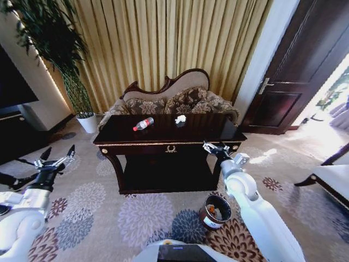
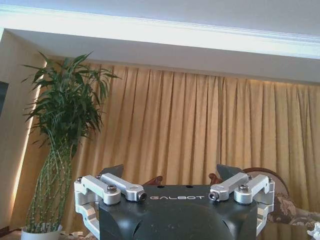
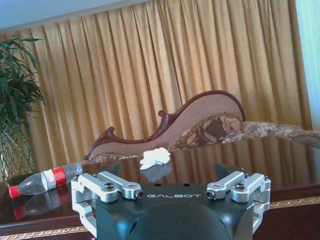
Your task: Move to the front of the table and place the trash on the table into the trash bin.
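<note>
The white paper needs to be grabbed next by its crumpled edge (image 1: 180, 120) with my right gripper, so that I can drop the trash into the round dark bin (image 1: 214, 212).
The dark glossy table (image 1: 212, 132) with gold trim stands straight ahead on the carpet. On its top lie a clear bottle (image 1: 143, 124) with a red cap and a crumpled white paper (image 1: 180, 119). The right wrist view shows the same bottle (image 3: 45, 180) and paper (image 3: 155, 157) on the tabletop (image 3: 280, 160). My right gripper (image 1: 215, 147) is open and empty, level with the table's front right edge. The round dark trash bin (image 1: 214, 212) sits on the floor in front of the table, beside my right arm. My left gripper (image 1: 54, 158) is open and empty, out to the left over the carpet.
A patterned sofa (image 1: 180, 101) stands behind the table against gold curtains. A potted plant (image 1: 87, 123) is at the back left and a dark cabinet (image 1: 16, 131) at the far left. A dark door (image 1: 294, 82) and a pale bench (image 1: 332, 180) are on the right.
</note>
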Robot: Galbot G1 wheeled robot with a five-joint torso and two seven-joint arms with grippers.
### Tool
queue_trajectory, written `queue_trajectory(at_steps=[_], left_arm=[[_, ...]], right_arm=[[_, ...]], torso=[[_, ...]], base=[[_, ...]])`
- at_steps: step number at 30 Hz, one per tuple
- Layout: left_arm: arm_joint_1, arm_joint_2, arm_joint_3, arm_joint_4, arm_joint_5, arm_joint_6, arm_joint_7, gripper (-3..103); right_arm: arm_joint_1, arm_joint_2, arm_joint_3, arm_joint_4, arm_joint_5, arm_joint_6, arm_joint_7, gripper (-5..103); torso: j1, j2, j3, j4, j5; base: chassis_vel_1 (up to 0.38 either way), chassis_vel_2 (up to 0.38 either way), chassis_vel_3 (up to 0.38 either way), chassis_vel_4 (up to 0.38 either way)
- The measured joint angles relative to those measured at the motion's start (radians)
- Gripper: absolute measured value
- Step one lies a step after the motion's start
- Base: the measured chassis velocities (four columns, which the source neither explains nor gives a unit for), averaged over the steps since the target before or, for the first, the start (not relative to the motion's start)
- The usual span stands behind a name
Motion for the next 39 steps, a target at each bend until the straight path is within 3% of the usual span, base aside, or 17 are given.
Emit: queue_trajectory(at_steps=[12, 28, 39], left_arm=[[-0.005, 0.007, 0.003, -0.005, 0.003, 0.006, -0.001, 100], [-0.013, 0.007, 0.014, -0.002, 0.006, 0.014, -0.001, 100], [-0.02, 0.002, 0.032, 0.0, 0.022, 0.014, -0.002, 100]], right_arm=[[-0.009, -0.003, -0.009, 0.019, -0.019, -0.005, -0.003, 100], [-0.006, -0.006, -0.019, 0.015, -0.018, -0.024, 0.013, 100], [0.02, -0.015, -0.043, 0.015, -0.014, -0.037, 0.018, 100]], torso=[[0.0, 0.0, 0.0, 0.0002, -0.0002], [0.001, 0.0, 0.0, 0.0, 0.0], [-0.002, 0.001, -0.001, 0.0001, -0.0003]], base=[[-0.035, 0.04, 0.039, -0.044], [-0.245, 0.237, 0.242, -0.241], [-0.065, 0.055, 0.054, -0.044]])
